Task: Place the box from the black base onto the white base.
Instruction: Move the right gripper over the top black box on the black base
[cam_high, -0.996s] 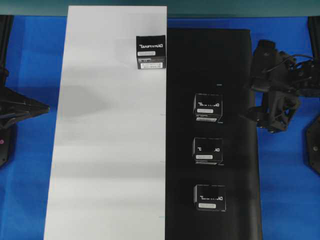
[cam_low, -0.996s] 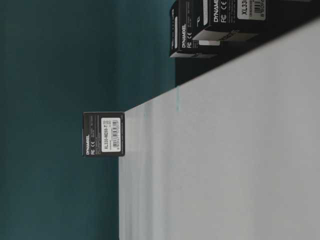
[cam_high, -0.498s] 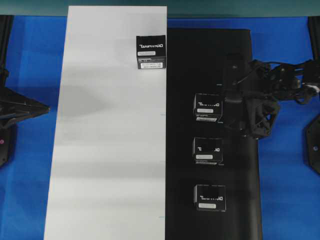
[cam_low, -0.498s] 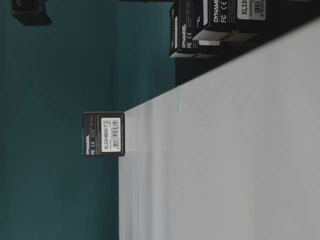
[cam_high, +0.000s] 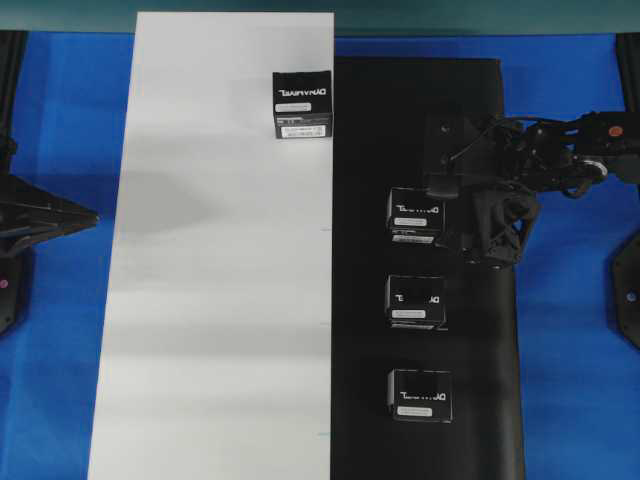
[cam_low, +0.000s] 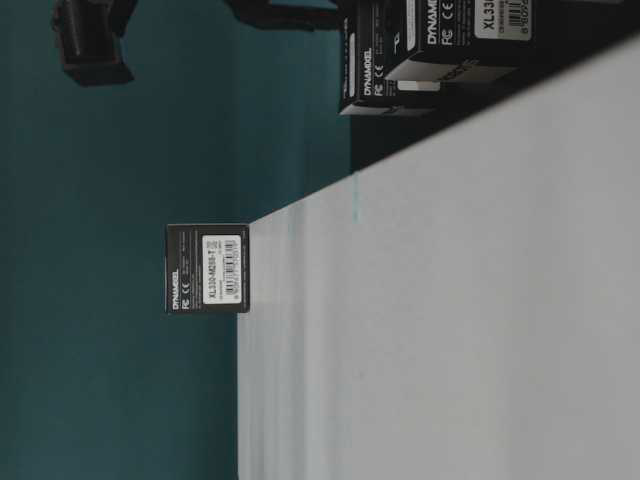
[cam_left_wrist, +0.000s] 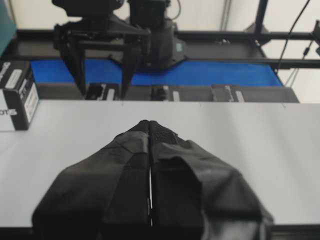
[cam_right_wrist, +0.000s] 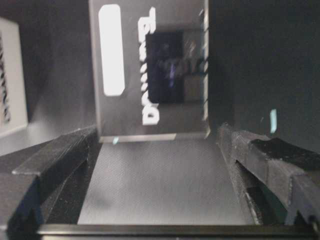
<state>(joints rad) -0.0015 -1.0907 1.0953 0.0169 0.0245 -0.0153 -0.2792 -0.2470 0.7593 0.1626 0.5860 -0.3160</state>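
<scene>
My right gripper would miss the nearest box on the black base if it closed now and should move about 4 cm outward, toward the white base, first: its fingers stop short of the box's near edge (cam_right_wrist: 152, 136) in the right wrist view.
Three black DYNAMIXEL boxes stand in a column on the black base (cam_high: 372, 130). My right gripper (cam_high: 452, 215) reaches in from the right toward the farthest box (cam_high: 416, 214), jaws wide open. In the right wrist view that box (cam_right_wrist: 152, 70) lies just ahead of the open fingers (cam_right_wrist: 55, 160), untouched. In the left wrist view this box shows between the right gripper's fingers, but they are not yet around it. The white base (cam_high: 220, 300) lies to the left. My left gripper (cam_left_wrist: 150, 125) is shut and empty at the white base's left edge.
Another identical box (cam_high: 302, 104) stands at the far right corner of the white base. Two more boxes (cam_high: 415, 301) (cam_high: 421, 394) sit nearer on the black base. Blue table (cam_high: 570, 400) surrounds both bases. The left arm (cam_high: 40, 215) rests at the left edge.
The right arm has swung left from beside the black base to just short of the farthest box there, jaws staying open. The left arm and all boxes have not moved.
</scene>
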